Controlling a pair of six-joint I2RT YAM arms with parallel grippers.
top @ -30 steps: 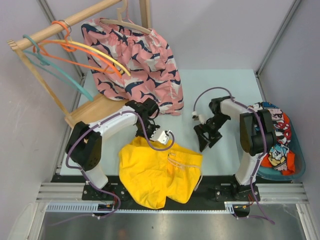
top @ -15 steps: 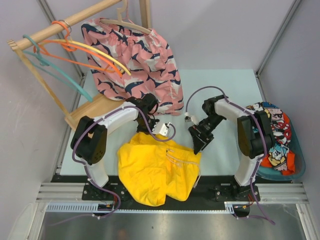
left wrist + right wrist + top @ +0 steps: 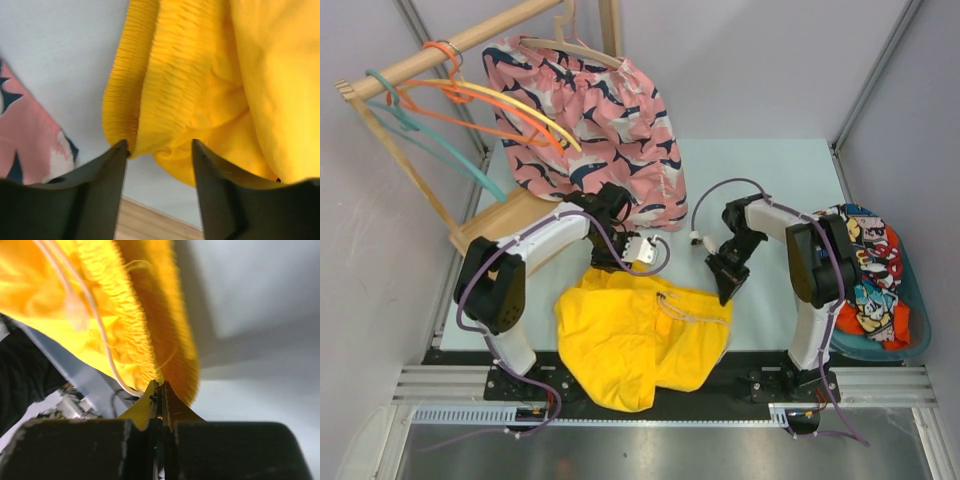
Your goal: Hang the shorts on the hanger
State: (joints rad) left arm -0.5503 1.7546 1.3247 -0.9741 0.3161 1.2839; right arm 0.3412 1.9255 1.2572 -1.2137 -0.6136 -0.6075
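The left gripper will next grab the waistband corner of the yellow shorts (image 3: 640, 335) opposite the right gripper, to spread the shorts flat for the hanger.
The bright yellow shorts (image 3: 640, 335) lie crumpled on the table's near edge, with the pale drawstring on top. My left gripper (image 3: 608, 266) hovers at the far left corner of their waistband (image 3: 150, 75). It is open, with only a fold of fabric at the fingertips (image 3: 117, 155) and nothing clamped. My right gripper (image 3: 725, 292) is shut on the waistband's far right corner (image 3: 150, 360). The thin pale-yellow hanger (image 3: 540, 115) hangs on the wooden rod at the back left, away from both grippers.
Pink whale-print shorts (image 3: 590, 120) hang on a wooden hanger behind the left arm. Orange (image 3: 490, 130) and teal (image 3: 450, 160) hangers share the rod. The rack's wooden base (image 3: 510, 220) lies left of the left gripper. A teal basket (image 3: 910, 340) of cartoon-print clothes sits at the right.
The left gripper has opened and let go of the waistband. The right gripper moved down to the waistband's right corner and shut on it, and that side of the shorts spread rightward.
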